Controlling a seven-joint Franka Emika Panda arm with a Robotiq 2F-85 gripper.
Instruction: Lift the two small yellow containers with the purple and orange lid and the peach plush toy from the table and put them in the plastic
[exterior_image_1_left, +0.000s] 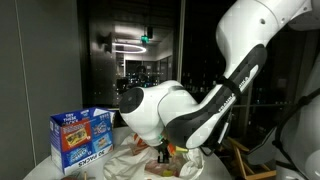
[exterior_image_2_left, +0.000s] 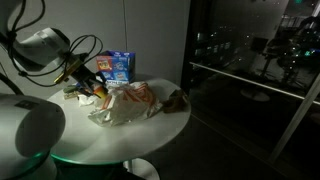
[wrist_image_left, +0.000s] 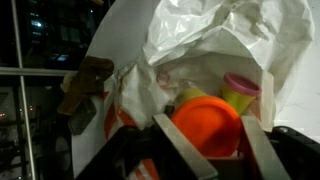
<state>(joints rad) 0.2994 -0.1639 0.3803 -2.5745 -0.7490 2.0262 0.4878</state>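
Note:
The small yellow container with the orange lid hangs in the opening of the bag, higher and farther out than the purple-lidded one inside, so the robot's gripper should lower it about 7 cm and move it about 3 cm back toward the robot's base before letting go of it.
In the wrist view my gripper (wrist_image_left: 205, 128) is shut on the small yellow container with the orange lid (wrist_image_left: 205, 122), one finger on each side of it. It hangs in the mouth of the plastic (wrist_image_left: 225, 35), a creased whitish bag lying on the table (exterior_image_2_left: 150, 128). The yellow container with the purple lid (wrist_image_left: 240, 90) lies inside the bag just beyond it. The plush toy (wrist_image_left: 85, 85), brownish in this dim light, lies on the table beside the bag (exterior_image_2_left: 175, 98). In both exterior views the gripper (exterior_image_1_left: 163, 152) (exterior_image_2_left: 92, 82) is low over the bag (exterior_image_2_left: 125, 102).
A blue printed carton (exterior_image_1_left: 82, 138) (exterior_image_2_left: 118, 65) stands at the back of the table next to the bag. The table's rounded edge (wrist_image_left: 100, 45) runs close to the plush toy. Dark glass walls surround the scene.

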